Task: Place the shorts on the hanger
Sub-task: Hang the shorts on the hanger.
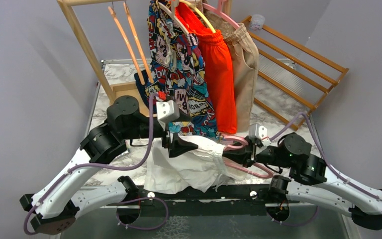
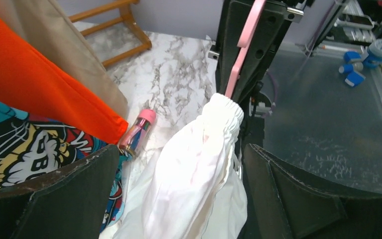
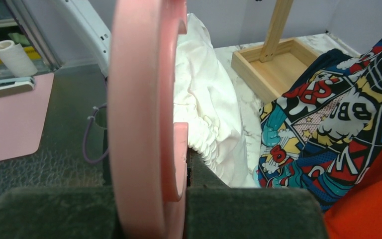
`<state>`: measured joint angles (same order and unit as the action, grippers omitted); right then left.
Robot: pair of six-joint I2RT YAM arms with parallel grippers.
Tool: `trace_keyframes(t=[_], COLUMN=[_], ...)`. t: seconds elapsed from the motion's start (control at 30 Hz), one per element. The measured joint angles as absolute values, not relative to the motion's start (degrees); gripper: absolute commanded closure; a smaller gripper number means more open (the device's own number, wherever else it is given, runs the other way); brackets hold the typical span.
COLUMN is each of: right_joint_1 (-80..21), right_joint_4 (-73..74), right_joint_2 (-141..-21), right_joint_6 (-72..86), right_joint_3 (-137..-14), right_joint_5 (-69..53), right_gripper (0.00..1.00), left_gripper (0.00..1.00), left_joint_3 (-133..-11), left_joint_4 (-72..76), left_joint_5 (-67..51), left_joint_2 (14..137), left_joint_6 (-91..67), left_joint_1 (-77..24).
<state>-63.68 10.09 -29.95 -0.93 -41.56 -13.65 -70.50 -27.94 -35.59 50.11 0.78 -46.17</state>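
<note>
I need to leave the opening free for hanging, so my left gripper should next grab the white shorts (image 1: 186,167) below the gathered waistband at the hanger's arm.
The white shorts (image 1: 186,167) hang bunched at the table's front edge, their gathered waistband (image 2: 224,112) threaded onto one arm of the pink hanger (image 1: 238,144). My right gripper (image 1: 242,150) is shut on the hanger (image 3: 144,99), which fills the gap between its fingers (image 3: 258,211). My left gripper (image 1: 178,145) is open. Its two fingers (image 2: 54,199) stand wide apart on either side of the shorts (image 2: 189,179) without pinching them. The hanger's pink bar (image 2: 242,47) runs up into the right gripper in the left wrist view. The hanger's hook is hidden.
A wooden rack (image 1: 87,45) at the back carries comic-print shorts (image 1: 179,74), orange-red shorts (image 1: 221,84), beige shorts (image 1: 246,69) and two orange hangers (image 1: 132,40). A small pink bottle (image 2: 137,132) lies on the marble table (image 2: 179,84). A wooden slatted frame (image 1: 298,64) leans at the right.
</note>
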Motion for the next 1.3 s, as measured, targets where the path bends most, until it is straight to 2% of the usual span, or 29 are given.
trace_keyframes(t=[0.23, 0.5, 0.63, 0.93, 1.13, 1.2, 1.3], right_joint_1=[-63.7, -63.7, -63.7, -63.7, -63.7, -63.7, -63.7], right_joint_4=[9.9, 9.8, 9.2, 7.6, 6.6, 6.1, 5.2], right_joint_2=[-32.6, -35.1, -36.6, -39.5, -39.5, -39.5, -39.5], right_joint_6=[-0.9, -0.3, 0.1, 0.2, 0.2, 0.4, 0.6], right_joint_3=[-40.5, -40.2, -40.2, -40.2, -40.2, -40.2, -40.2], right_joint_5=[-15.0, -16.6, -18.0, -22.1, -22.9, -23.0, -23.4], right_gripper=[0.99, 0.99, 0.99, 0.99, 0.99, 0.99, 0.99], left_gripper=[0.02, 0.03, 0.06, 0.22, 0.24, 0.31, 0.49], left_joint_3=[-73.9, -72.4, -71.4, -70.1, -69.0, -68.9, -68.9], left_joint_4=[-36.2, -43.0, -44.8, -45.5, -45.6, -45.6, -45.6], left_joint_5=[-30.3, -24.2, -22.2, -18.9, -18.9, -19.0, -19.6], left_joint_2=[54.7, 57.3, 57.3, 56.9, 56.9, 56.9, 57.0], left_joint_6=[6.5, 12.0, 14.7, 18.8, 19.3, 19.4, 19.4], left_joint_1=[-53.3, -62.4, -63.5, -64.3, -64.4, -64.4, -64.4])
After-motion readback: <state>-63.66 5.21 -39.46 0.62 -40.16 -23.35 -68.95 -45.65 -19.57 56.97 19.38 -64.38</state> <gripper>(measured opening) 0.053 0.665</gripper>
